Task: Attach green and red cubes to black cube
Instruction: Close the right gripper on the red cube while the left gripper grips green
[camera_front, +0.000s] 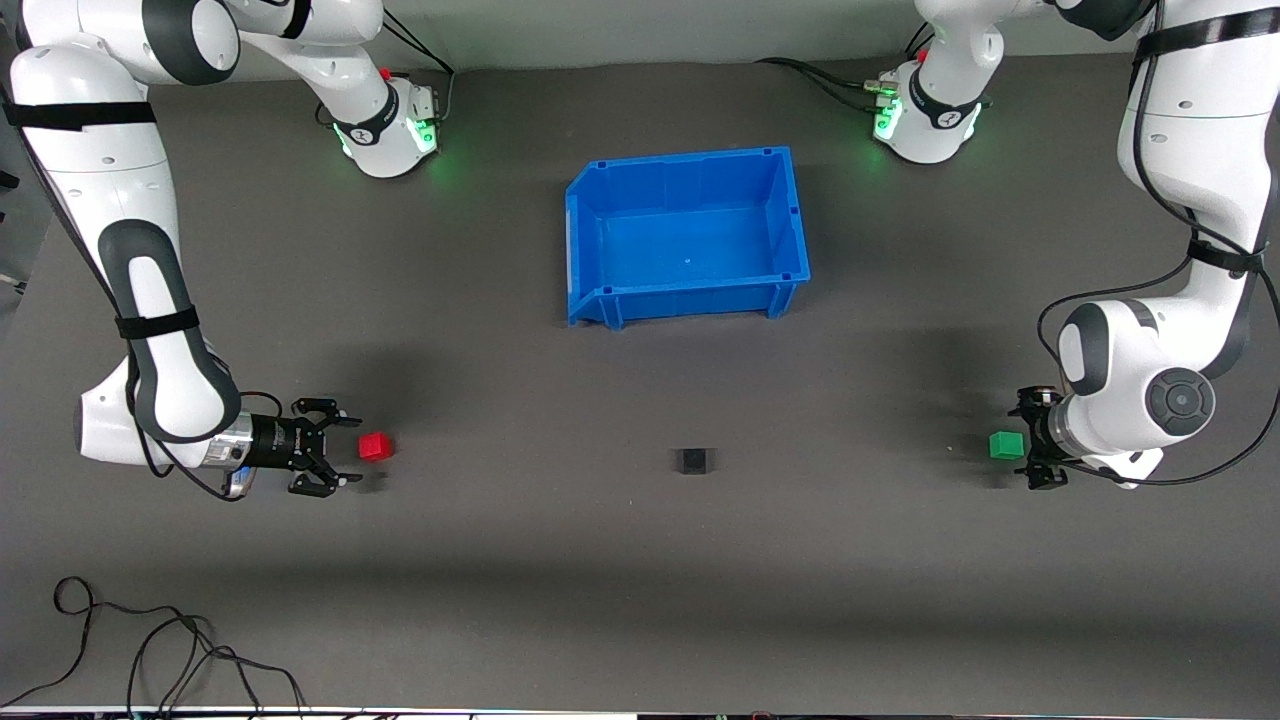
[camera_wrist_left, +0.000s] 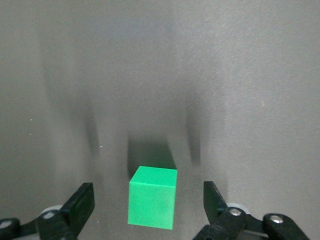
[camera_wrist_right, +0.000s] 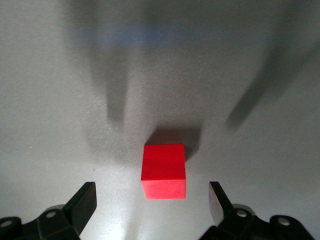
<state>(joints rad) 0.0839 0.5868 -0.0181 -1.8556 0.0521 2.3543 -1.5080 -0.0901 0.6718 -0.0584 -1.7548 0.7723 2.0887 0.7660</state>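
I need to close my left gripper on the green cube now, because its fingers are on either side of the cube in the left wrist view.
The red cube (camera_front: 376, 446) lies on the grey mat toward the right arm's end of the table. My right gripper (camera_front: 352, 450) is low beside it and open, and the cube (camera_wrist_right: 163, 171) sits just ahead of its fingertips (camera_wrist_right: 85, 200), not touched. The green cube (camera_front: 1006, 445) lies toward the left arm's end. My left gripper (camera_front: 1025, 446) is open around it, and the cube (camera_wrist_left: 152, 197) sits partly between the fingers (camera_wrist_left: 214, 197) with a gap on each side. The black cube (camera_front: 693, 460) stands alone on the mat midway between the two.
An empty blue bin (camera_front: 590, 250) stands on the mat farther from the front camera than the black cube. Loose black cables (camera_front: 150, 650) lie at the near edge toward the right arm's end.
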